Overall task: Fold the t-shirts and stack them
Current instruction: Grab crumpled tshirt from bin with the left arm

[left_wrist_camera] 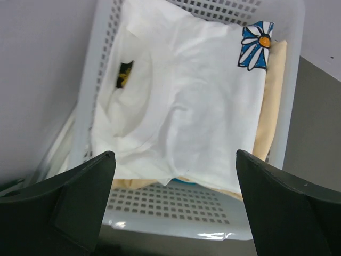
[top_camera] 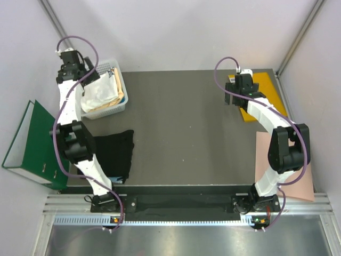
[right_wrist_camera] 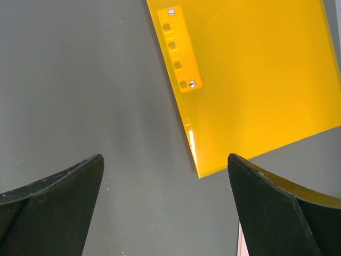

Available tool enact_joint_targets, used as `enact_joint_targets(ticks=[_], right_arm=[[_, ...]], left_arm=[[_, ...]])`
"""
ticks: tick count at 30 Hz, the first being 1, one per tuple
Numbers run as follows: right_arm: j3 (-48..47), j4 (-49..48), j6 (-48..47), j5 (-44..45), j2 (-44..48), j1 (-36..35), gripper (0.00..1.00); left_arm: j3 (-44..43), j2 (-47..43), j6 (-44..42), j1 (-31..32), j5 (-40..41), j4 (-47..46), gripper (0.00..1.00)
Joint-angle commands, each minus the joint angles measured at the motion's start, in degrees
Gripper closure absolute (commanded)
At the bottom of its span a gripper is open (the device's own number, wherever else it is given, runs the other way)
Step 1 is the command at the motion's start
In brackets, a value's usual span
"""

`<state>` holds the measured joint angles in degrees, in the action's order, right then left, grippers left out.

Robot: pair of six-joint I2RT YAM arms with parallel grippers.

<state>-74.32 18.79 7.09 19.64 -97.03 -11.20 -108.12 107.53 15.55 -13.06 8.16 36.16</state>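
Observation:
My left gripper grabs the white t-shirt (left_wrist_camera: 186, 96) by its near edge next, away from the daisy print, so the rest swings out flat for folding.
The white t-shirt (left_wrist_camera: 186, 96) with a blue daisy print (left_wrist_camera: 257, 45) lies folded in a white perforated basket (left_wrist_camera: 170, 213) at the table's far left; it also shows in the top view (top_camera: 98, 95). My left gripper (left_wrist_camera: 174, 154) hangs open and empty high above it, over the middle of the basket (top_camera: 88, 79). The black t-shirt (top_camera: 114, 154) lies folded on the table at the near left. My right gripper (right_wrist_camera: 165, 157) is open and empty above bare table at the far right (top_camera: 238, 92).
Beige cloth (left_wrist_camera: 272, 101) lies under the white shirt in the basket (top_camera: 121, 90). An orange-yellow folder (right_wrist_camera: 256, 74) (top_camera: 266, 88) lies by my right gripper. A pink sheet (top_camera: 277, 165) lies at the right edge. A green binder (top_camera: 29, 144) stands left of the table.

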Motion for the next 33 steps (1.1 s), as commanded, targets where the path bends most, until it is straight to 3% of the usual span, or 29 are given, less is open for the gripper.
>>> enact_joint_targets(ticks=[1,9,13,17,22,24,26,27,33], right_arm=[[0.49,-1.03,-0.24,0.75,2.02,-0.66,0.00],[2.25,-1.82,0.03,0.66,2.64,-0.66,0.00],[2.96,-2.17,0.29,0.05,2.20,-0.66,0.00],[2.52,-2.26,0.38,-0.39,1.32,-0.66,0.00],[1.12,-2.17,0.99,-0.65,0.62,-0.66,0.00],[0.94,-2.09,0.99,-0.83,0.44,-0.58,0.00],[0.76,-2.09,1.08,-0.92,0.27,-0.66,0.00],[0.76,-2.00,1.17,-0.92,0.35,-0.66,0.00],[2.08,-2.17,1.52,-1.88,0.62,-0.66,0.00]], left_arm=[[-8.23,8.83,4.13,-2.84,-15.70,4.35,0.01],[-12.12,16.22,5.98,-3.46,-26.00,4.00,0.01],[-12.90,18.15,3.36,-1.98,-24.96,6.54,0.01],[-14.67,20.53,-1.48,1.28,-18.29,11.38,0.00],[-15.28,23.69,-2.28,3.13,-15.98,13.84,0.19],[-15.98,24.83,-2.19,3.30,-16.07,14.46,0.38],[-16.34,24.93,-2.10,3.30,-15.73,14.90,0.64],[-16.51,24.49,-1.93,3.39,-15.11,14.90,1.00],[-15.46,17.39,-0.70,3.39,-6.95,12.45,1.00]])
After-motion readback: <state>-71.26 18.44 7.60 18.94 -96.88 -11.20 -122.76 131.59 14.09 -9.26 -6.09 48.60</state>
